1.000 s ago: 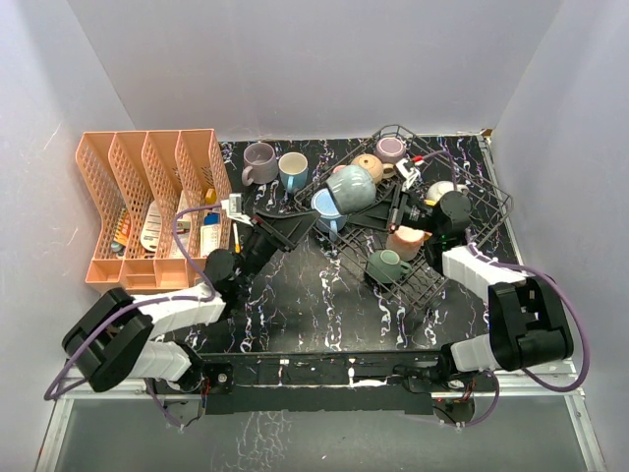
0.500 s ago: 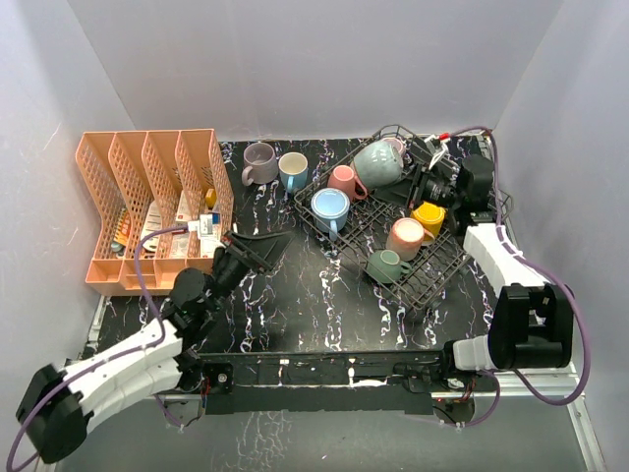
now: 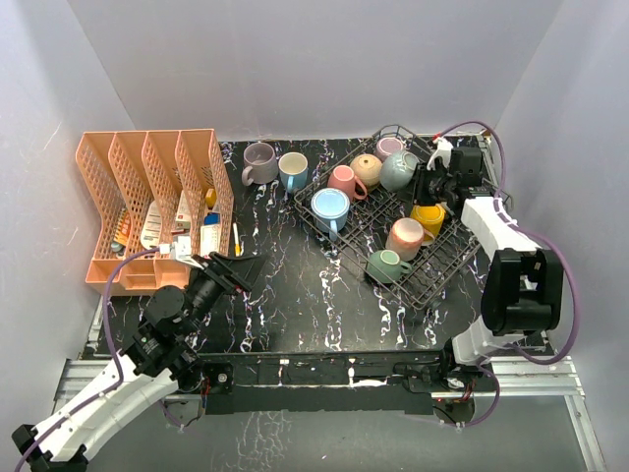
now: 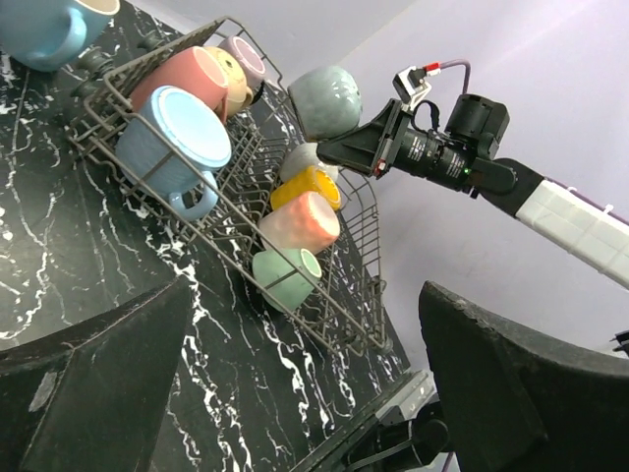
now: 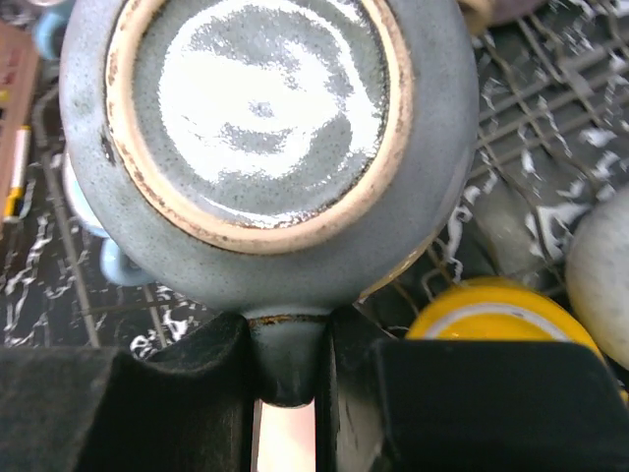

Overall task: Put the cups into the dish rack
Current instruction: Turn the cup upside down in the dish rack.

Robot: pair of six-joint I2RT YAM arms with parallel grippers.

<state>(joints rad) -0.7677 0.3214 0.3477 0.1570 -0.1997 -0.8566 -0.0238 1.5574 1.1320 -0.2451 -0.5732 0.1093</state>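
The grey cup's rim is high above the wire bottom of the dish rack. I need to lower the cup onto the wires before my right gripper lets go of it.
The dark wire dish rack stands at the right. It holds blue, pink, tan, mauve, yellow, salmon and green cups. My right gripper is shut on the handle of a grey cup, held bottom-up over the rack's far right part. A mauve cup and a blue cup stand on the table left of the rack. My left gripper is open and empty, high at the near left.
An orange plastic organiser with small items fills the far left. Pale grey walls close in the back and both sides. In the left wrist view the rack and my right arm lie ahead of the open fingers.
My right gripper has carried the grey cup from over the rack's left part to its far right part. My left arm has drawn back toward the near left.
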